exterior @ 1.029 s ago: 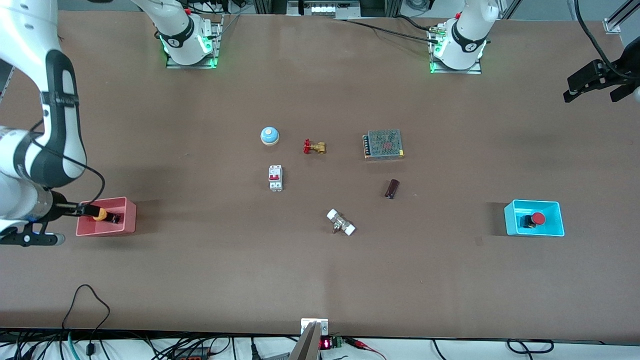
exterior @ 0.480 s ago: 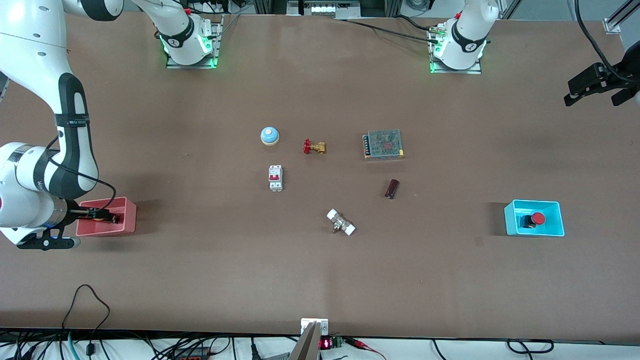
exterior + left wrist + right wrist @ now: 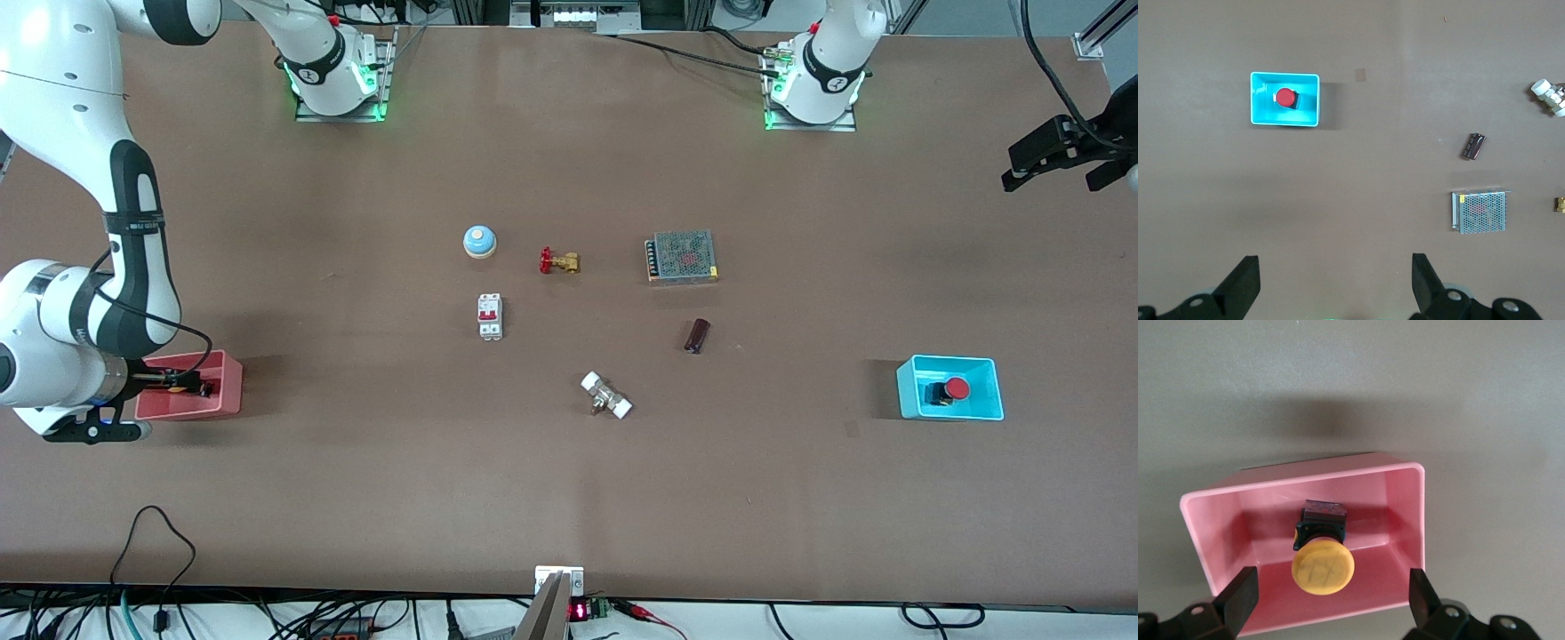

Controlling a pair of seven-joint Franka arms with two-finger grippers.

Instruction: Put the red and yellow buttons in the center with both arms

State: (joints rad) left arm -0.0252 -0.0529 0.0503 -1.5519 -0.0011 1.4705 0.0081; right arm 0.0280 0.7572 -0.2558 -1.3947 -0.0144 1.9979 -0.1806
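I need to lower my right gripper before closing on the yellow button (image 3: 1323, 568) in the pink bin, since the right wrist view shows its fingers above the button.
The yellow button (image 3: 1323, 568) lies on its side in the pink bin (image 3: 1405, 520) at the right arm's end of the table. My right gripper (image 3: 1331, 592) is open, just above the bin with a finger on either side of the button's cap. In the front view the gripper (image 3: 167, 380) covers most of the button. The red button (image 3: 957, 388) sits in the cyan bin (image 3: 905, 391) at the left arm's end; it also shows in the left wrist view (image 3: 1286, 97). My left gripper (image 3: 1058, 153) is open and empty, high over the table edge; it also shows in its own wrist view (image 3: 1335, 280). The bare table center (image 3: 587, 329) holds no button.
Around the center lie a blue-and-white bell (image 3: 479, 241), a brass valve with a red handle (image 3: 558, 261), a white circuit breaker (image 3: 490, 316), a metal mesh box (image 3: 682, 257), a dark cylinder (image 3: 697, 336) and a white-ended fitting (image 3: 606, 396).
My right gripper has moved in over the pink bin and now covers most of the yellow button. The left gripper has barely shifted.
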